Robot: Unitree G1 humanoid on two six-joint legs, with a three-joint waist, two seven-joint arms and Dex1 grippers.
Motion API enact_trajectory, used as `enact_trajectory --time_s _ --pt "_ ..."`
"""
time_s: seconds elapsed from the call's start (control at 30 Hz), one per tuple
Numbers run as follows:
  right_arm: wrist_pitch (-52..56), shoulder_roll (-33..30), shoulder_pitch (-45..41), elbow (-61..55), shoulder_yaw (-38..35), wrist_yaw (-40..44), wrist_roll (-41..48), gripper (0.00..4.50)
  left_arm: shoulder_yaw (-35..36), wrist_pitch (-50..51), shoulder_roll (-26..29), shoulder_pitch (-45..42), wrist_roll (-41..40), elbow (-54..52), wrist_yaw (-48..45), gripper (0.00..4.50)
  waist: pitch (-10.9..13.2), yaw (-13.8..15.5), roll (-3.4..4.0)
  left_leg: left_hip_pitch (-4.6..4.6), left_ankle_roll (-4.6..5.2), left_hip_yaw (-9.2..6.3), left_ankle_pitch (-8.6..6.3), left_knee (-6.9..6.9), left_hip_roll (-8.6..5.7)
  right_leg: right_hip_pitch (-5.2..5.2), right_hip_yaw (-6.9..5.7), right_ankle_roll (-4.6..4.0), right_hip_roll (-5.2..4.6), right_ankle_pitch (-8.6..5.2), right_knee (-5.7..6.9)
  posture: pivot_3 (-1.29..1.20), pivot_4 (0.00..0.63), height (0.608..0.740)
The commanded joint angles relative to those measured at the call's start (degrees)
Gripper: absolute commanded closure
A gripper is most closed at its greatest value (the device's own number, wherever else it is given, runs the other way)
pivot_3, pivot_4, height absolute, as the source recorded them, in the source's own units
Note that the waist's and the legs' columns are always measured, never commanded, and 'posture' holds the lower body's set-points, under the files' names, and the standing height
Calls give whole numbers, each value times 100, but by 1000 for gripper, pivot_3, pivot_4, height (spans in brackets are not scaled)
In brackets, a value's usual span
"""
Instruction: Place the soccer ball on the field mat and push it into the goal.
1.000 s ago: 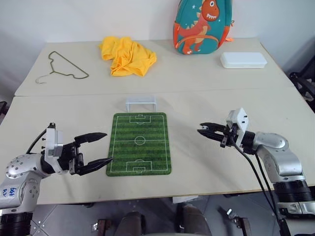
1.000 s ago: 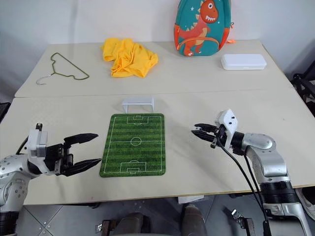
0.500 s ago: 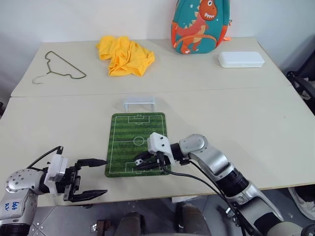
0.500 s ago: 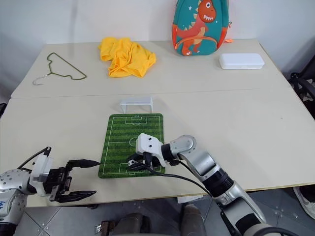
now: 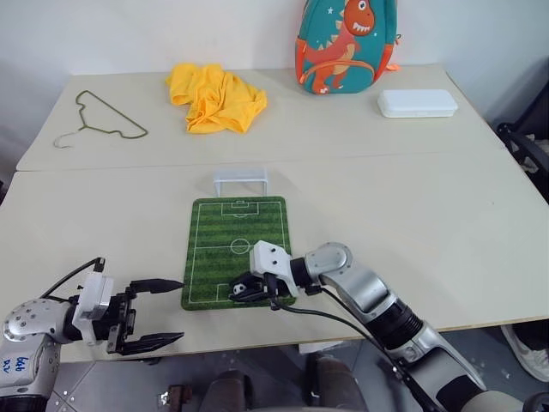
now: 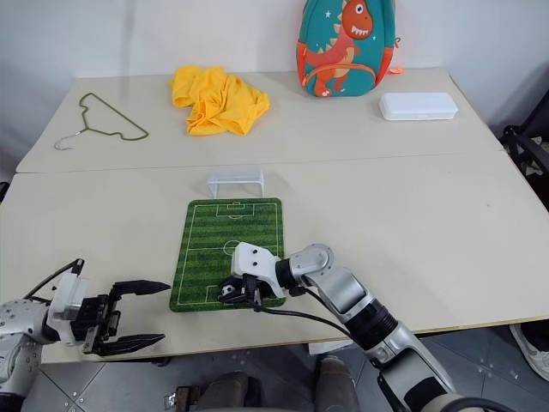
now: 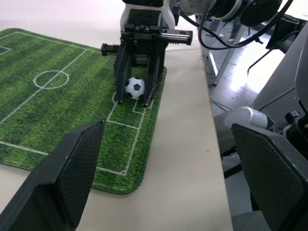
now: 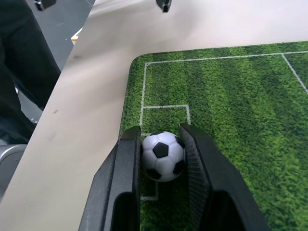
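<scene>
The soccer ball (image 8: 163, 156) is low on the field mat's near penalty box (image 8: 164, 113). My right gripper needs to open.
The green field mat (image 5: 240, 236) lies in the middle of the near table. The white goal (image 5: 241, 179) stands just beyond its far end. My right gripper (image 5: 243, 288) reaches in from the right over the mat's near end, shut on the soccer ball (image 8: 163, 156). The ball (image 7: 134, 88) sits between the two black fingers (image 8: 129, 168), low over the near penalty box. My left gripper (image 5: 163, 311) hangs open off the table's front edge, left of the mat, with nothing between its fingers.
On the far table lie a wire hanger (image 5: 99, 120), a yellow cloth (image 5: 214, 96), a dinosaur backpack (image 5: 345, 43) and a white lidded box (image 5: 417, 103). A seam runs between the two tables. Bare tabletop lies right of the mat.
My right arm swung left from the right side of the table onto the mat's near end with the ball. The left gripper dropped back to the table's front edge.
</scene>
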Motion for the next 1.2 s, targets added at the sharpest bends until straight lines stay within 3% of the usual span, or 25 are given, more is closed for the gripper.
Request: enact_trajectory --time_s 0.03,0.3,1.2 --pt "-32 60 13 101 28 -14 -79 3684 171 -67 78 14 -30 6 -6 0 0 -1 0 1 0 0 0 0 0 0 0 0 0 0 0 0 150 740" --pt "-296 79 -13 140 -14 98 -117 1057 223 -102 73 11 -19 72 7 0 0 -3 0 5 0 2 0 0 1 1 1 0 0 0 3 0 150 740" --pt "-949 369 -105 286 -386 355 161 1057 126 -190 -83 -79 10 202 121 0 0 -4 0 4 -1 2 0 0 2 0 1 0 0 0 3 0 150 740"
